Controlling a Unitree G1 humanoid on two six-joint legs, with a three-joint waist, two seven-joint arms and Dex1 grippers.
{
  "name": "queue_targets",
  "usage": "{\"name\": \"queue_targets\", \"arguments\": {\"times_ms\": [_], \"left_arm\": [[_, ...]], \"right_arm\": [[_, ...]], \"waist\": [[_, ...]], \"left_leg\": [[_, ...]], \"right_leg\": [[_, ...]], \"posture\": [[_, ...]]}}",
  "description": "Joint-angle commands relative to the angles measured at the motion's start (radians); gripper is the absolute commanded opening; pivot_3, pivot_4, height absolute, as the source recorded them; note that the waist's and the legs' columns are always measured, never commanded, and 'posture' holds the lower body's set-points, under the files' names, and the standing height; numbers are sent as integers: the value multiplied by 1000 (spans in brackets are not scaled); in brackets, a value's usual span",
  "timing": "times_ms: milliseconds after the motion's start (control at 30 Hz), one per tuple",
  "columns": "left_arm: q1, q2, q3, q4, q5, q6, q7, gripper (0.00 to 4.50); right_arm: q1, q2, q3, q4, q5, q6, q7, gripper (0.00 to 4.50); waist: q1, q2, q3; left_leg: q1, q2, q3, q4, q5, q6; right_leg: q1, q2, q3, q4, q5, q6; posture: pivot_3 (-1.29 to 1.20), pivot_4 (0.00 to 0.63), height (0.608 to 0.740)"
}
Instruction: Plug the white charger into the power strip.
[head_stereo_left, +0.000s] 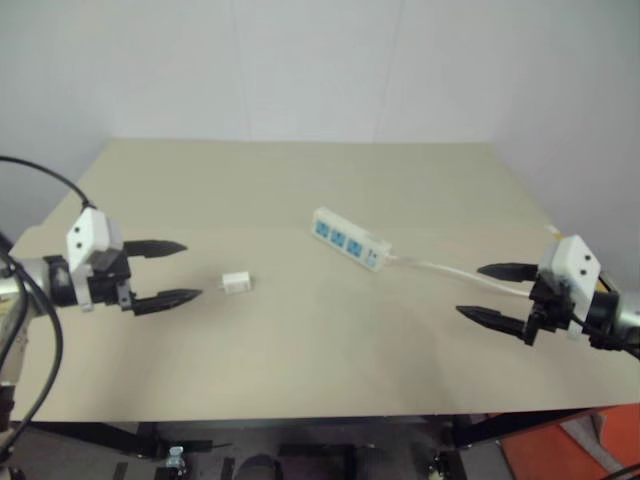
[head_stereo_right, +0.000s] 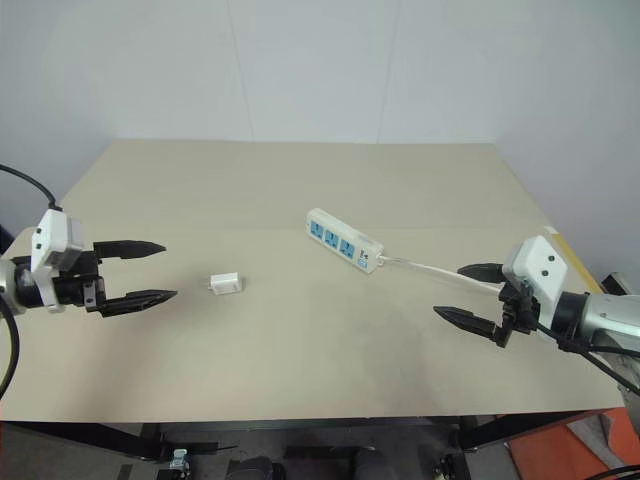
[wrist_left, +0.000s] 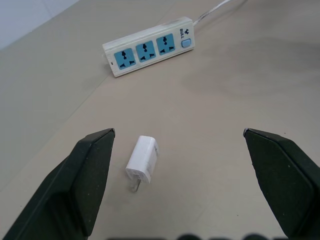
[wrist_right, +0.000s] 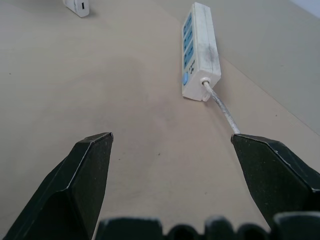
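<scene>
I will grab the power strip by its switch end (head_stereo_left: 376, 257) with my right gripper next, so the power strip's sockets stay free for the charger (head_stereo_left: 237, 283).
The white charger (head_stereo_left: 237, 283) lies on its side on the tan table (head_stereo_left: 300, 190), left of centre; its prongs show in the left wrist view (wrist_left: 142, 160). The power strip (head_stereo_left: 350, 239), white with three blue socket faces, lies diagonally at mid-table, its cord (head_stereo_left: 455, 269) trailing right. My left gripper (head_stereo_left: 178, 271) hovers open just left of the charger, pointing at it with nothing between its fingers. My right gripper (head_stereo_left: 490, 292) hangs open above the table's right side, over the cord, pointing toward the strip (wrist_right: 199, 51).
The table's near edge (head_stereo_left: 300, 415) runs below both grippers, with dark frame parts and an orange object (head_stereo_left: 570, 445) beneath. A pale wall (head_stereo_left: 320, 60) stands behind the table.
</scene>
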Motion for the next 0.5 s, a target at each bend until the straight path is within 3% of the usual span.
{"name": "queue_targets", "arguments": {"times_ms": [33,333,500], "left_arm": [[-4,16,15,-5,-2,-15,-3,4500],[11,9,22,-16,-9,-12,0,4500],[-3,8,10,-7,-7,-16,-1,4500]], "right_arm": [[-24,-7,-18,0,-15,-3,-5,4444],[-32,13,4,8,-56,-23,-7,4444],[-119,53,140,72,-257,-129,-111,4444]], "waist": [[0,0,0],[0,0,0],[-3,0,0]], "left_leg": [[0,0,0,0,0,0],[0,0,0,0,0,0],[1,0,1,0,0,0]], "right_leg": [[0,0,0,0,0,0],[0,0,0,0,0,-1],[0,0,0,1,0,0]], "posture": [[0,150,740],[0,150,740],[0,150,740]]}}
